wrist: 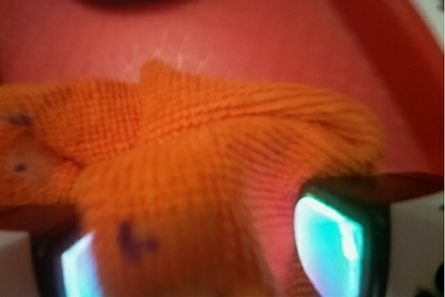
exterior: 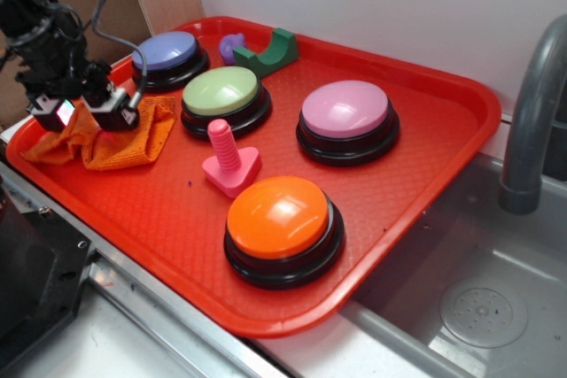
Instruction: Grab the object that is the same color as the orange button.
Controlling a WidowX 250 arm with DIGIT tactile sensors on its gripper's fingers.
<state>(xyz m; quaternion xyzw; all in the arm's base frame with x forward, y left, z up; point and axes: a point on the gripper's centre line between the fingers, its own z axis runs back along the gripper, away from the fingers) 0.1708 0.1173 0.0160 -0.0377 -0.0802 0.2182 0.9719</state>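
My fingers are low beside the raised fold of the cloth and would hold it if they closed now, so my gripper closes on the orange cloth [exterior: 120, 141] next.
The orange cloth [exterior: 120, 141] lies bunched at the left end of the red tray [exterior: 425, 174]. My gripper [exterior: 90, 114] is down on it, fingers apart, with a fold of cloth rising between them. In the wrist view the cloth [wrist: 201, 165] fills the frame between the two lit fingertips [wrist: 330, 248], which stand wide apart near the lower corners; whether they press the fabric is unclear. The orange button [exterior: 282, 219] sits at the tray's front, well right of the gripper.
A pink plastic bolt [exterior: 229, 158] stands just right of the cloth. Green [exterior: 221, 95], purple [exterior: 168, 52] and pink [exterior: 346, 112] buttons, and a green block [exterior: 269, 53], sit further back. A sink and grey faucet [exterior: 532, 112] lie to the right.
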